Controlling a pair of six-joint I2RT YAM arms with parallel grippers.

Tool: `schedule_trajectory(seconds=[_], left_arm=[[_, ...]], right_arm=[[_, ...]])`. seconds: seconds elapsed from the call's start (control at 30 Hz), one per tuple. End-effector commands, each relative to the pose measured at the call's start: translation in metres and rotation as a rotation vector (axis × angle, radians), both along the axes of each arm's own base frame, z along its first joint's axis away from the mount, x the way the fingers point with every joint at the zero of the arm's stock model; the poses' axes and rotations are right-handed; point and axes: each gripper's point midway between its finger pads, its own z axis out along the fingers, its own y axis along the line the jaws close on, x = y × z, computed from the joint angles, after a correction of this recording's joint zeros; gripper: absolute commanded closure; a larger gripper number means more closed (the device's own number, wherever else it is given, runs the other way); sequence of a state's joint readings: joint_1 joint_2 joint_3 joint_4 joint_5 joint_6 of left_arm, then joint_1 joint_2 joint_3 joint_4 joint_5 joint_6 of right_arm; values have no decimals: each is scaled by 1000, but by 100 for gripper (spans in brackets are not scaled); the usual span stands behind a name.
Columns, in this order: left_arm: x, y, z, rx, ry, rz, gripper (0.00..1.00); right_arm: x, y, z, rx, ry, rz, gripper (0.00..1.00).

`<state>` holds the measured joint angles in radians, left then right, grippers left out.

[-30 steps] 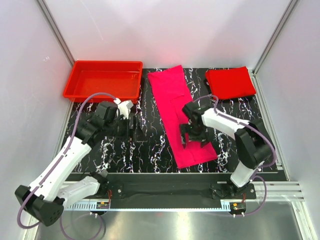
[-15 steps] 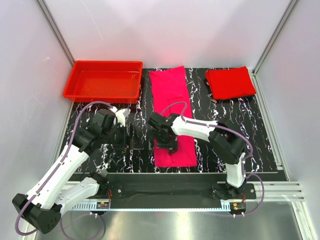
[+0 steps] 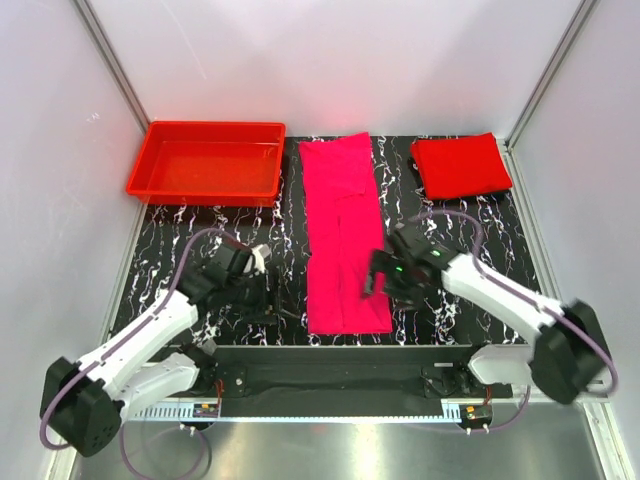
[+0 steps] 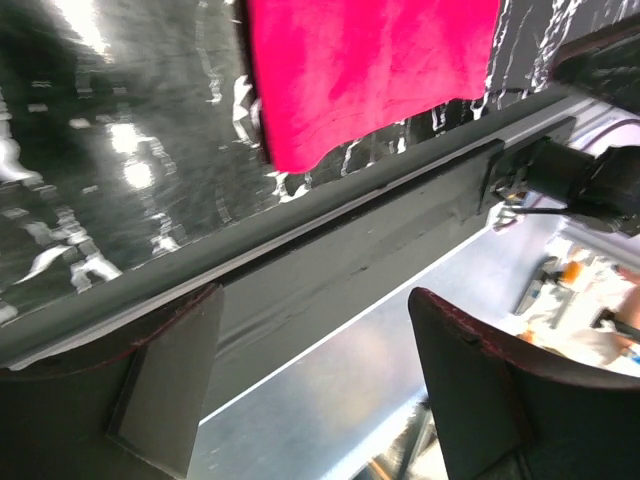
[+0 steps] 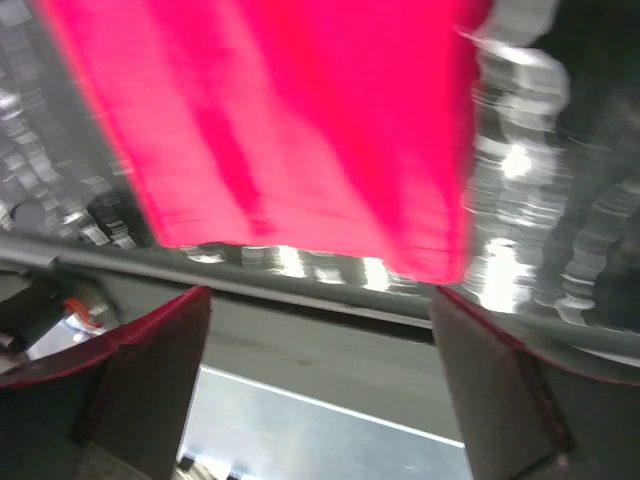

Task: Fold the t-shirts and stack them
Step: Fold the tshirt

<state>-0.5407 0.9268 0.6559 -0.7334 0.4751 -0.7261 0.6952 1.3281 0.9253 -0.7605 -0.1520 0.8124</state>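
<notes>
The magenta-pink t-shirt needs an even fold, so my left gripper will next grab its near corner, opposite my right gripper's corner of the t-shirt.
The magenta-pink t-shirt [image 3: 343, 235] lies folded in a long narrow strip down the middle of the table, running from the back to the near edge. The red t-shirt [image 3: 460, 166] lies folded at the back right. My right gripper [image 3: 388, 288] is open and empty at the strip's near right edge. In the right wrist view the pink cloth [image 5: 290, 120] fills the space ahead of the open gripper [image 5: 320, 400]. My left gripper [image 3: 279, 308] is open and empty, just left of the strip's near end. The left wrist view shows the pink near corner [image 4: 360, 70] ahead of the gripper [image 4: 315, 400].
A rigid red plastic tray [image 3: 140, 175] stands at the back left. The black marbled table top [image 3: 470, 235] ends in a dark front rail [image 3: 330, 375] just behind both grippers. White walls and metal posts close in the sides and back.
The pink strip went from slanted to straight. My right gripper crossed from the strip's left side to its near right edge. My left arm dropped toward the near edge.
</notes>
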Motion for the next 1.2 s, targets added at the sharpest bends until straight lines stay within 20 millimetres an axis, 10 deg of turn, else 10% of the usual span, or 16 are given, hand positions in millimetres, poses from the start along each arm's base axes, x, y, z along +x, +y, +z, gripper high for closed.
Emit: schedule_trajectory(seconds=[0.0,0.6,1.17], left_arm=[[15,-35,5,-133,12,31,22],[8,-62,-96,28,272,218,28],[-3,-26,-115,237,281,329,42]], right_arm=[[-18,-27,-9,68,-18,25,5],[-11,-67,-57,149,133,-150,38],[-21,-62,-83,181,188,-110,36]])
